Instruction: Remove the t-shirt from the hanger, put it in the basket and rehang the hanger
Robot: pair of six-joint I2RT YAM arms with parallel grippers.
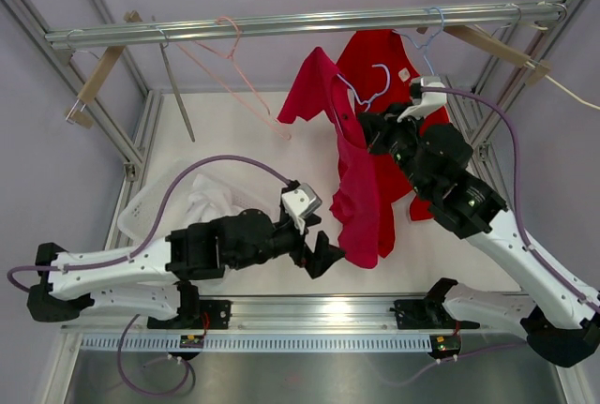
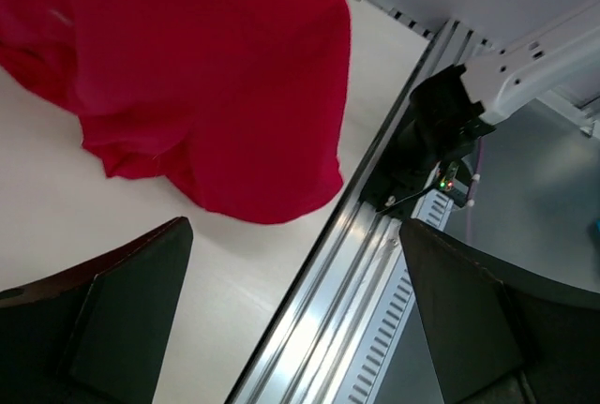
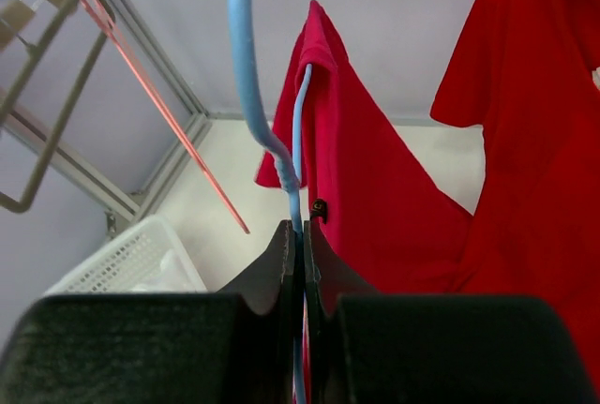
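I should reach the t-shirt's hanging hem (image 1: pixel 358 248) (image 2: pixel 270 192) with my left gripper and grab it. The hanger's blue wire then stays free to slide out.
A red t-shirt (image 1: pixel 358 188) (image 2: pixel 216 76) (image 3: pixel 366 188) drapes from a light blue wire hanger (image 1: pixel 379 83) (image 3: pixel 246 76) that is off the rail, its hem hanging low over the table. My right gripper (image 1: pixel 372 132) (image 3: pixel 300 231) is shut on the hanger's blue wire, with the shirt just to the left of its fingers. My left gripper (image 1: pixel 324 256) (image 2: pixel 292 231) stands open just below and left of the shirt's hem, not touching it, with nothing between its fingers.
A second red shirt (image 1: pixel 386 52) (image 3: pixel 534 67) hangs on another blue hanger (image 1: pixel 427 37) from the metal rail (image 1: pixel 300 24). An empty pink hanger (image 1: pixel 239 76) (image 3: pixel 150 85) hangs to the left. A white basket (image 1: pixel 150 207) (image 3: pixel 122 259) holding white cloth sits at the left.
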